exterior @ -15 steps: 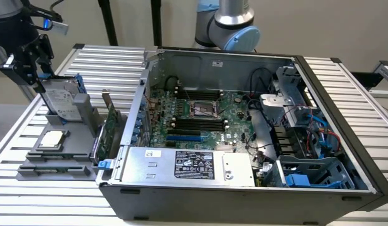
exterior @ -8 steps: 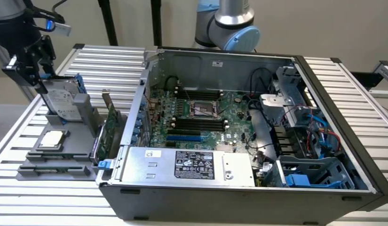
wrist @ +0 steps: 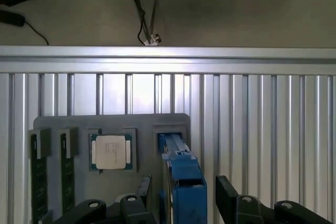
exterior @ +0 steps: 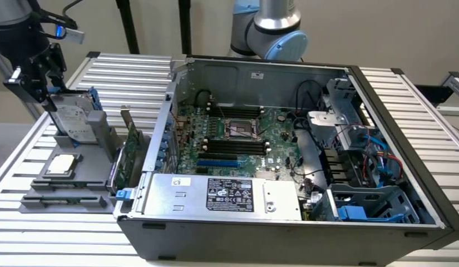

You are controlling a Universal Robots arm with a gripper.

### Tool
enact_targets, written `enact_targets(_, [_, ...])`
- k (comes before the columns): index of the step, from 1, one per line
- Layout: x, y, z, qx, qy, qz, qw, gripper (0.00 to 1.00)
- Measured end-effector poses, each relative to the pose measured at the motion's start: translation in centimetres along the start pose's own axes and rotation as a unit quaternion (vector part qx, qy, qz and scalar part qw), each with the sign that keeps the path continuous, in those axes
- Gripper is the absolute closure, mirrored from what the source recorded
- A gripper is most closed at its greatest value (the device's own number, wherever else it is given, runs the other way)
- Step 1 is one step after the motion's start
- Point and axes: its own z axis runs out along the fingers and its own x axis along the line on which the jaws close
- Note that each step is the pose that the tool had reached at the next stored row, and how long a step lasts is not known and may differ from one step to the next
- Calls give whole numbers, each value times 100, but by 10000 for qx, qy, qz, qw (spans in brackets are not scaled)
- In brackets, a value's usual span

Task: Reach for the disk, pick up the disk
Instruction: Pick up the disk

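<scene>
My fingers reach down past the disk's top edge, on either side of its blue bracket, so my gripper is ready and needs to close on the bracket.
The disk stands on edge in a slot of the grey holder at the exterior view's left: a silver-grey drive with a white label and a blue carrier bracket. In the wrist view the disk shows edge-on, its blue bracket uppermost. My gripper hangs right over the disk's top edge. Seen from the wrist, the gripper is open, one black finger on each side of the blue edge, with a gap on both sides. Nothing is held.
The holder also carries a square silver CPU chip and two memory sticks. An open computer case fills the slatted aluminium table to the right of the holder. A second arm's base stands behind the case.
</scene>
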Motion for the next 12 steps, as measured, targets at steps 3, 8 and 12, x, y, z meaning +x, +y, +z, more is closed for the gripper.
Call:
enact_targets(3, [-3, 18, 1, 0, 1, -15, 10000, 42])
enact_targets(8, [-14, 20, 2, -1, 65, -38, 10000, 49])
enact_targets(12, [-31, 20, 2, -1, 157, -75, 9998, 59])
